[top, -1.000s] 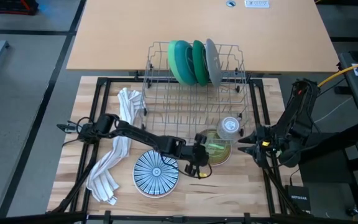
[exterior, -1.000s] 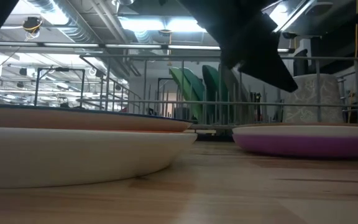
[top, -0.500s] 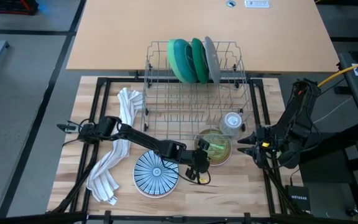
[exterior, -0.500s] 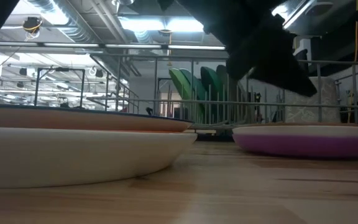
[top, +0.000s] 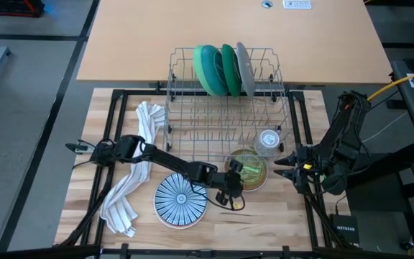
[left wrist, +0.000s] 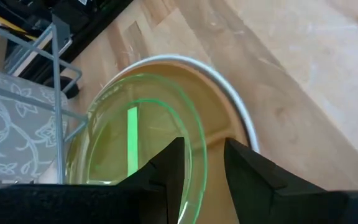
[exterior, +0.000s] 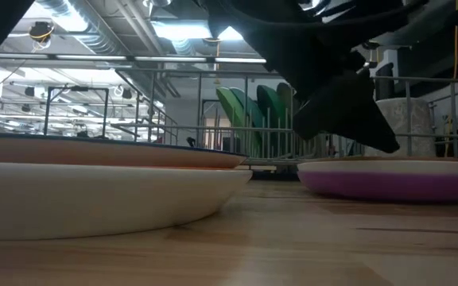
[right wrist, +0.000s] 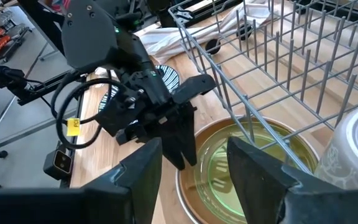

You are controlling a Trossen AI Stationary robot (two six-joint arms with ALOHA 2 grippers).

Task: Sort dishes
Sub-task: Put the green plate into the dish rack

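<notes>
I will grab the clear green plate by its rim (left wrist: 197,149) with my left gripper, so that I can sort the plate into the dish rack.
A clear green plate (top: 250,167) sits on a tan plate (left wrist: 229,118), which lies on a purple plate (exterior: 388,178), near the rack's front right corner. My left gripper (top: 231,185) hangs low at the stack's left rim. It is open by a narrow gap, with one finger over the clear green plate's inside and one outside, and the green rim (left wrist: 199,149) runs between them. A blue-and-white striped plate (top: 180,200) lies flat to the left. Green, teal and grey dishes (top: 225,70) stand on edge in the wire rack (top: 192,119). My right gripper (top: 279,166) waits open at the right. My left gripper comes at the clear green plate's rim (left wrist: 194,186) slanting down from the table's left, one finger (left wrist: 173,165) inside the rim and one (left wrist: 244,168) outside over the tan plate. Whether the fingers touch the rim, I cannot tell.
A white patterned cup (top: 267,142) stands upside down in the rack's near right corner, just behind the stack. A white striped towel (top: 136,169) lies along the left side. Bare wood shows in front of the plates, toward the table's near edge.
My left gripper has sunk toward the stack's rim and rolled a little. Its finger gap looks unchanged. The rack has slid back a little with the cup and dishes in it; the plates on the table have not moved.
</notes>
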